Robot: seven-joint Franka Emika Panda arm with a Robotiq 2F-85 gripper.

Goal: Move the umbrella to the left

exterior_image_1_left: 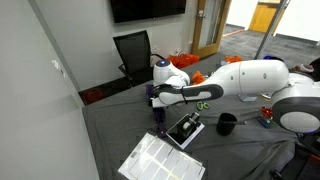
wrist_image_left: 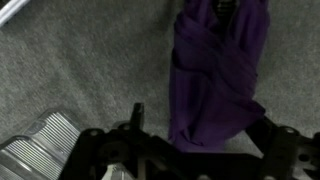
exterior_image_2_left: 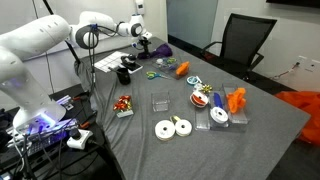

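Observation:
My gripper should close on the purple umbrella's lower end [wrist_image_left: 207, 124] now, because my fingers are down on both sides of it.
The purple folded umbrella [wrist_image_left: 215, 70] lies on the grey tablecloth. In the wrist view it runs from the top of the picture down between my fingers. My gripper [wrist_image_left: 200, 128] is open and straddles the umbrella's lower end, one finger on each side, with a gap showing at the left finger. In an exterior view the umbrella [exterior_image_2_left: 161, 49] lies at the far end of the table just beside the gripper [exterior_image_2_left: 146, 40]. In the other exterior view the gripper [exterior_image_1_left: 153, 98] points down at the table's far edge, and the umbrella is mostly hidden under it.
A black device [exterior_image_1_left: 185, 128], a white gridded sheet [exterior_image_1_left: 150, 158] and a black cup [exterior_image_1_left: 227, 124] lie near the arm. Green scissors [exterior_image_2_left: 155, 72], a clear box [exterior_image_2_left: 160, 101], tape rolls [exterior_image_2_left: 172, 127] and orange items [exterior_image_2_left: 235, 100] are spread along the table. A black chair [exterior_image_2_left: 243, 40] stands behind.

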